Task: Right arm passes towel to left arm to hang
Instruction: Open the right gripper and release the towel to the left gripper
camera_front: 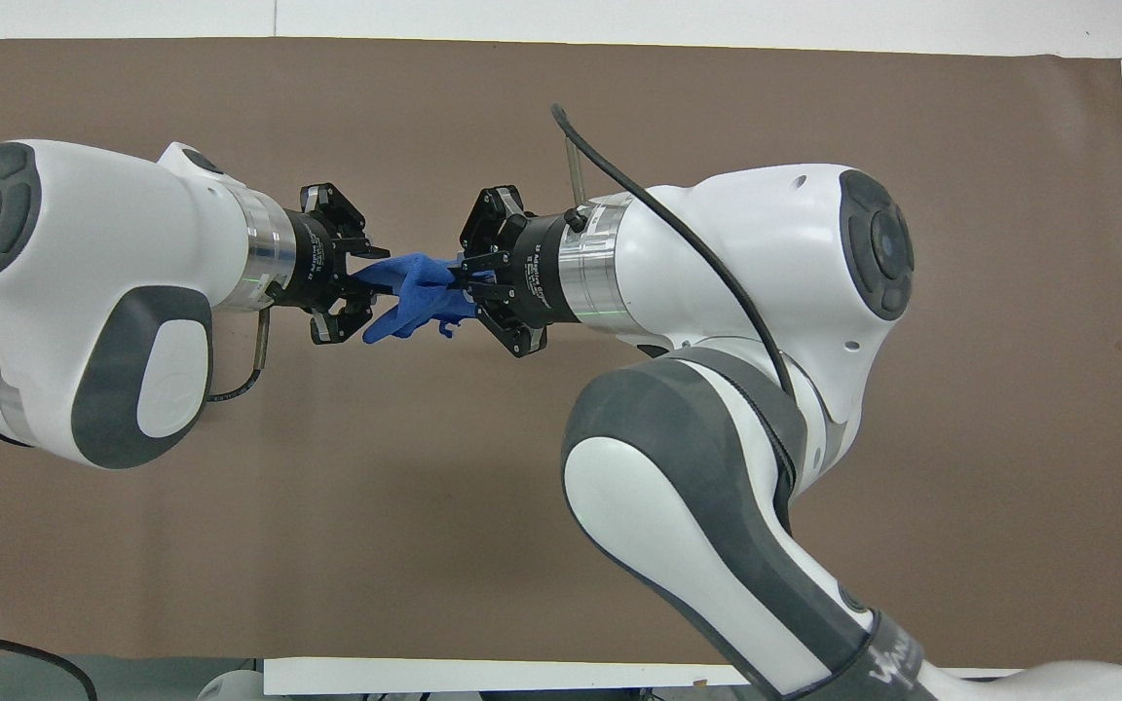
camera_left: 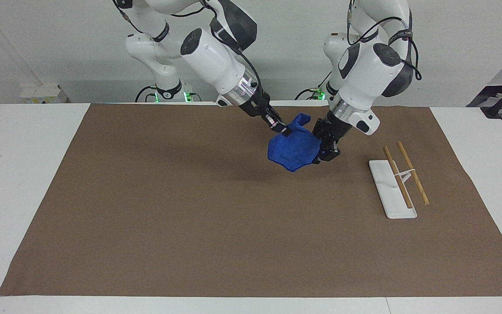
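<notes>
The loose end of the towel's upper edge [camera_front: 375, 276] is next for my left gripper to pinch, because my right gripper covers that edge's other end. Then the towel can be hung.
The blue towel [camera_left: 294, 150] hangs in the air over the brown mat, bunched, and shows in the overhead view [camera_front: 415, 292] as a narrow strip between the two hands. My right gripper [camera_left: 285, 130] is shut on the towel's upper edge, also seen in the overhead view [camera_front: 466, 282]. My left gripper [camera_left: 320, 152] is open at the towel's free end toward the left arm's end of the table. In the overhead view the left gripper [camera_front: 364, 287] has one finger on each side of that end.
A white rack base [camera_left: 386, 192] with two wooden rods [camera_left: 412, 172] stands on the brown mat [camera_left: 190, 209] toward the left arm's end of the table. In the overhead view the left arm hides it.
</notes>
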Tool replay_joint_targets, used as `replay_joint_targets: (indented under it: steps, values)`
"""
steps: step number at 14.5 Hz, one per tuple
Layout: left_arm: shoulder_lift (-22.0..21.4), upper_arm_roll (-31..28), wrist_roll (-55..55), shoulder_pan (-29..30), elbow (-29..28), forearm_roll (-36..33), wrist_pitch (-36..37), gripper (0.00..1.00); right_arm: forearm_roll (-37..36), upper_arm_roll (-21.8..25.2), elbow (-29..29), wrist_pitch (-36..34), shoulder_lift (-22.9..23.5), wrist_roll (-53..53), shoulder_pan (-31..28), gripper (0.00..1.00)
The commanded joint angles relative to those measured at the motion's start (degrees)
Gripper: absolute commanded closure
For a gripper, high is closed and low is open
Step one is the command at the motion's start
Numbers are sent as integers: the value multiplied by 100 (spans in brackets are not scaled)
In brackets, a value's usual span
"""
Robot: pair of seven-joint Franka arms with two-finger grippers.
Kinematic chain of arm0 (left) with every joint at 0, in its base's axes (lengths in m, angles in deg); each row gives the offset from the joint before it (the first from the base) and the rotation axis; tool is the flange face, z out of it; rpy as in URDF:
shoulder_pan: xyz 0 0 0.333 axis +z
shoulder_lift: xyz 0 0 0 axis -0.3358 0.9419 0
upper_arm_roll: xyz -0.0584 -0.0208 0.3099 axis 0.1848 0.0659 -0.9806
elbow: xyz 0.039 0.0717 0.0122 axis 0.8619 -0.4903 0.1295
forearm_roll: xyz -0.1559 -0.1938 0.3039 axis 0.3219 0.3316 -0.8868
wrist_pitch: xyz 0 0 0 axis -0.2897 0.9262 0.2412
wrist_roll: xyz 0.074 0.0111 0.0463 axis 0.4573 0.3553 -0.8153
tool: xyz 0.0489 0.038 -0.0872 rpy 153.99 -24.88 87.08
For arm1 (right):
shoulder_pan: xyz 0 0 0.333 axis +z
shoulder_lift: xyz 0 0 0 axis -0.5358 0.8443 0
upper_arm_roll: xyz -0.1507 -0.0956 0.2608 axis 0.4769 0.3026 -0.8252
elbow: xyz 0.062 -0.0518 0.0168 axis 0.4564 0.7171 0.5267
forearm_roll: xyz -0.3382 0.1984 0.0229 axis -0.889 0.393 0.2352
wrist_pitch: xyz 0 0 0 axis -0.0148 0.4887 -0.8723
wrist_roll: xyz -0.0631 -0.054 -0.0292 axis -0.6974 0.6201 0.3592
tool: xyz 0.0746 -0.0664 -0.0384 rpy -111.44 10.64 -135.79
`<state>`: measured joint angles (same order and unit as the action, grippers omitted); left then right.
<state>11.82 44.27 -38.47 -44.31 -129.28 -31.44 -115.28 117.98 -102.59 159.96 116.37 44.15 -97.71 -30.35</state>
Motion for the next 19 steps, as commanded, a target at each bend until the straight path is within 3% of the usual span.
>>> replay_joint_targets:
  steps: [1, 8, 9, 10, 11, 12, 15, 19]
  values:
    - [-33, -68, -21, -176, -37, 94, -135, 100, 53, -45, -85, -42, 61, 32, -12, 100]
    - [-33, -77, -4, -159, -46, 94, -178, 100, 44, -45, -85, -34, 61, 41, -12, 100]
    - [-33, -77, 5, -159, -46, 94, -178, 100, 18, -36, -85, -42, 61, 41, -20, 96]
    - [-33, -77, 14, -167, -37, 94, -178, 100, 0, -36, -85, -69, 53, 50, -47, 70]
    - [-33, -77, 5, -167, -37, 94, -187, 100, -9, -36, -85, -51, 53, 111, -47, 23]
    - [-33, -77, 5, -167, -37, 94, -187, 100, -17, -1, -85, -43, 53, 251, -47, 0]
    - [-24, -86, 75, -150, -11, 85, -213, 100, -26, 183, 20, -86, -17, 1381, -82, 0]
    - [-24, -104, 1398, 314, -1, 59, -196, 100, -621, 578, 651, -174, -351, 3937, -100, 0]
